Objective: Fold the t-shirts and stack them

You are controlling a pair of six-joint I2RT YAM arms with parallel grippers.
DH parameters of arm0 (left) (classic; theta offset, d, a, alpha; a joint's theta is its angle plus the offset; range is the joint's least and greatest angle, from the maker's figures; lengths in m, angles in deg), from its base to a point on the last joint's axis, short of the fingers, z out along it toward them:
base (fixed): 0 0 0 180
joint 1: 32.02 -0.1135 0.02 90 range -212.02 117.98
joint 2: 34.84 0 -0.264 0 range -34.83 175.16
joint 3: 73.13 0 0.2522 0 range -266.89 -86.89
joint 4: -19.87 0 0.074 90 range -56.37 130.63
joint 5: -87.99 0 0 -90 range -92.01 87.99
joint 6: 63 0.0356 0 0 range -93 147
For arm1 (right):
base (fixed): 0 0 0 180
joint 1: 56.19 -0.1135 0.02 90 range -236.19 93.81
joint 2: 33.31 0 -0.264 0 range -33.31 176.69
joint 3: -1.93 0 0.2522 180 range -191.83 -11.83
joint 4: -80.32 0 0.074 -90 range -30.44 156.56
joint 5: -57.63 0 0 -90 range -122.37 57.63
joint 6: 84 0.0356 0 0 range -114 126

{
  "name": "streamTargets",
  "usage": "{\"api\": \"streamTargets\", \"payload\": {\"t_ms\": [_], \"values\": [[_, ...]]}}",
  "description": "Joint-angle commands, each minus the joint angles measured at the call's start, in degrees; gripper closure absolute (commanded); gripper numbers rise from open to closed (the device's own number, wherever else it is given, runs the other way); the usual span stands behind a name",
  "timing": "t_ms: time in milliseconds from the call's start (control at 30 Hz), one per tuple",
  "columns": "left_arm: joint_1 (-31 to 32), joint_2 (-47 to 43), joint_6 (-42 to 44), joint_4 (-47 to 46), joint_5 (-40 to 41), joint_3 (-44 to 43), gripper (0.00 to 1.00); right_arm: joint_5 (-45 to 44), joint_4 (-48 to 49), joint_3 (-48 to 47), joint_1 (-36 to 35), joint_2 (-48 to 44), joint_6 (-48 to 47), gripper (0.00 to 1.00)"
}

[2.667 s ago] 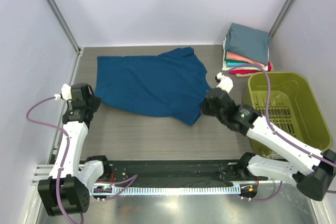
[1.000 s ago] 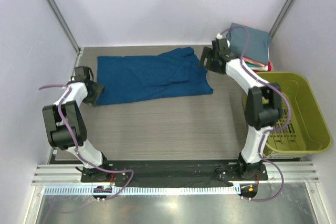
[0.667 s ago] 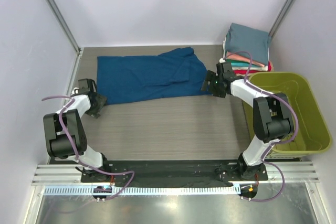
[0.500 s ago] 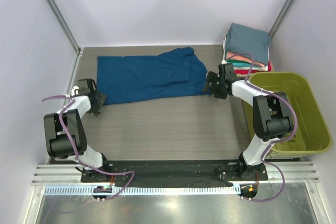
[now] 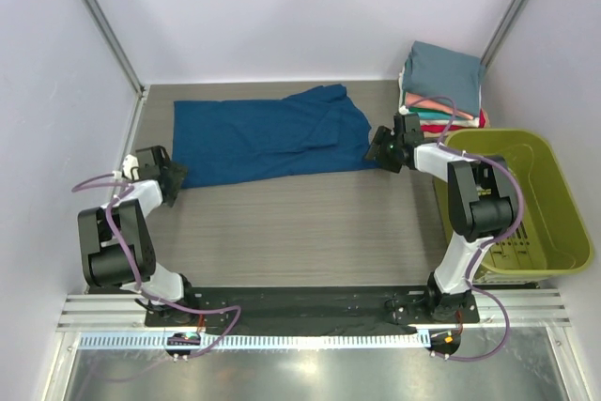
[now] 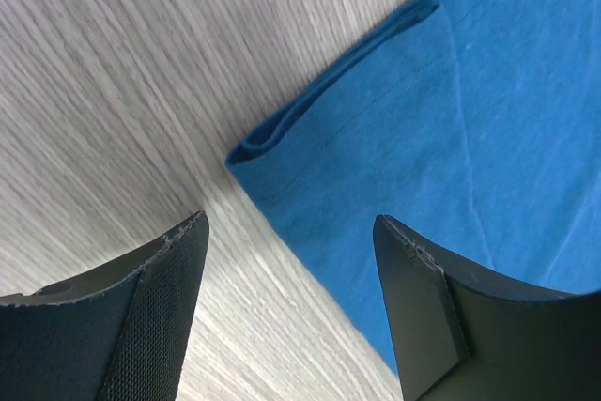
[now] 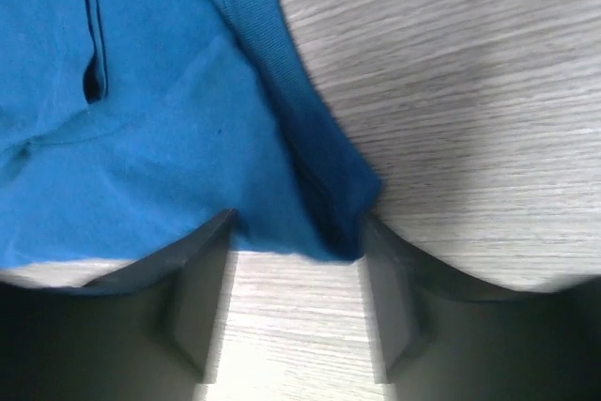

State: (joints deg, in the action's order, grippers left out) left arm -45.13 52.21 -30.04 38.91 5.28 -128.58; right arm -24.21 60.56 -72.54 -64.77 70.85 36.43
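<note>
The left gripper grips the blue t-shirt's near folded corner [image 5: 187,182] [image 6: 254,174] next, matching my right gripper's corner, to pull the t-shirt straight for folding.
A blue t-shirt [image 5: 272,141] lies folded lengthwise across the far half of the table. My left gripper [image 5: 170,177] sits at its near left corner, jaws open. In the left wrist view the folded corner [image 6: 282,152] lies just ahead of the left gripper [image 6: 289,221], with the shirt's edge between the fingers. My right gripper [image 5: 379,151] is at the shirt's near right corner. In the right wrist view that corner [image 7: 324,218] lies between the tips of the right gripper [image 7: 296,223], whose jaws stand apart around it. A stack of folded t-shirts [image 5: 441,86], slate-teal on top, stands at the back right.
An olive-green plastic basket [image 5: 554,185] stands along the right side, close to the right arm. Side walls with metal posts close in the table on the left and right. Bare wood-grain table [image 5: 300,223] lies in front of the shirt.
The shirt, spread wide earlier, now lies folded in half. The right gripper came from beside the stack down to the near right corner, its jaws narrowing. The left gripper shifted slightly at the left corner.
</note>
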Motion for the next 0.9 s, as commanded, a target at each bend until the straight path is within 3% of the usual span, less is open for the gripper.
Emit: {"api": "streamTargets", "payload": {"t_ms": [0,100,333,533,600,667,767,867], "values": [[-1.2,0.4,-0.6,-2.9,0.4,1.7,0.27,0.4,1.8,0.1,0.5,1.0,0.4,0.45],[-1.5,1.0,-1.1,-3.6,0.4,2.2,0.29,0.2,2.0,0.4,1.0,1.1,0.4,0.63],[-1.4,3.7,-1.2,-5.0,-0.1,2.2,0.37,0.9,2.4,0.5,1.4,1.8,0.5,0.83],[-1.4,5.1,-1.4,-6.6,-1.1,2.0,0.65,1.6,2.6,0.9,1.5,2.1,0.4,0.95],[-1.4,5.2,-1.0,-6.8,-1.1,1.9,0.86,1.5,3.0,1.4,1.6,2.0,0.5,0.99],[-1.4,5.3,-0.8,-6.3,-0.8,1.6,1.00,1.4,3.1,1.4,1.6,2.4,0.9,0.99],[-1.5,5.9,-2.8,-5.5,-1.1,-0.8,1.00,1.9,0.1,-1.7,1.7,4.4,2.0,0.99],[-1.4,7.4,-4.7,0.7,-5.2,-8.3,1.00,3.7,-5.7,-10.6,1.6,6.2,2.3,0.99]]}}
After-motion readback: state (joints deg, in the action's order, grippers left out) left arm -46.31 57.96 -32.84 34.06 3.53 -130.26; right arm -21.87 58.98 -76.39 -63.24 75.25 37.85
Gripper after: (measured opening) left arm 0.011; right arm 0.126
